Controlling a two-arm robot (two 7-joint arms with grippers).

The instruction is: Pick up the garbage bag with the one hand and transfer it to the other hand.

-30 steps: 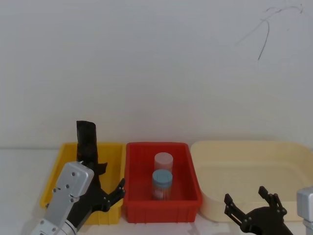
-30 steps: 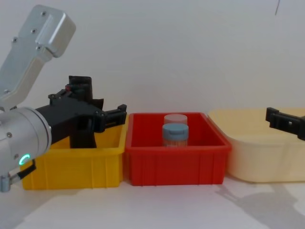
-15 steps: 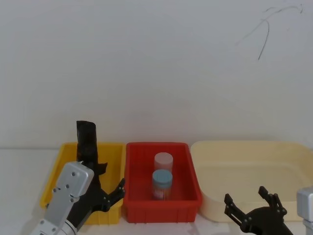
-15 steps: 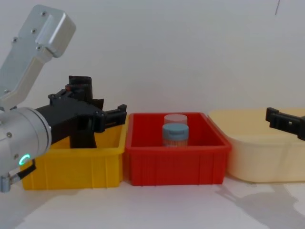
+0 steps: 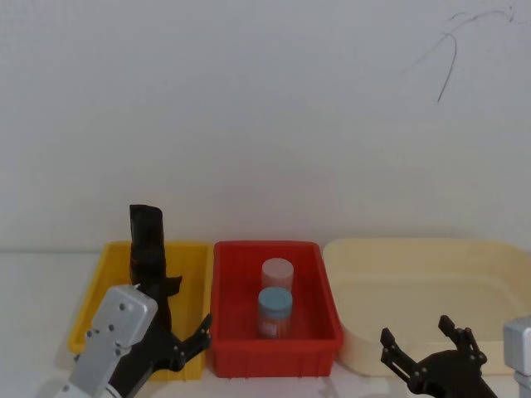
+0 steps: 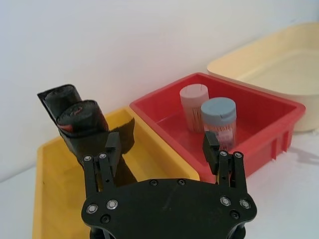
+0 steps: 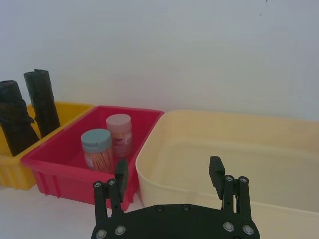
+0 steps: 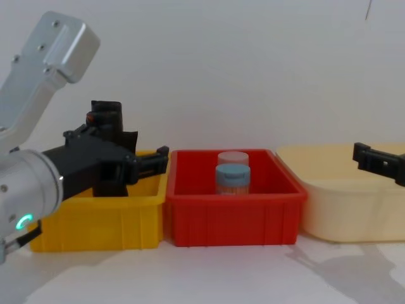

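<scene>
My left gripper grabs the garbage bag by its upper part above the bin's rim [image 8: 106, 122] [image 6: 89, 135] next, since the yellow bin's sides close in around the bag's bottom.
The garbage bag [image 6: 82, 117] is a thick, wrinkled black roll standing upright in the yellow bin [image 6: 45, 199], with a loose flap at its side. It also shows in the chest view [image 8: 111, 126] and the right wrist view [image 7: 12, 119]. My left gripper [image 6: 161, 144], the one hand with the green-lit ring, hovers open over the bin's near side. It is short of the bag, with one finger [image 6: 110, 149] in line with it. From the chest the left gripper [image 8: 123, 161] hides the bag's lower part. The right gripper [image 7: 168, 174], the other hand, hangs open before the cream tub [image 7: 224, 144].
A slimmer flat-topped black piece [image 6: 55, 97] stands behind the bag in the yellow bin. The red bin [image 8: 234, 209] in the middle holds a pink-lidded jar [image 5: 277, 274] and a blue-lidded jar [image 5: 275, 308]. A white wall rises close behind all three containers.
My left arm has drawn back and sunk slightly toward the table's near edge, its gripper still open. The bag and the right arm have not moved.
</scene>
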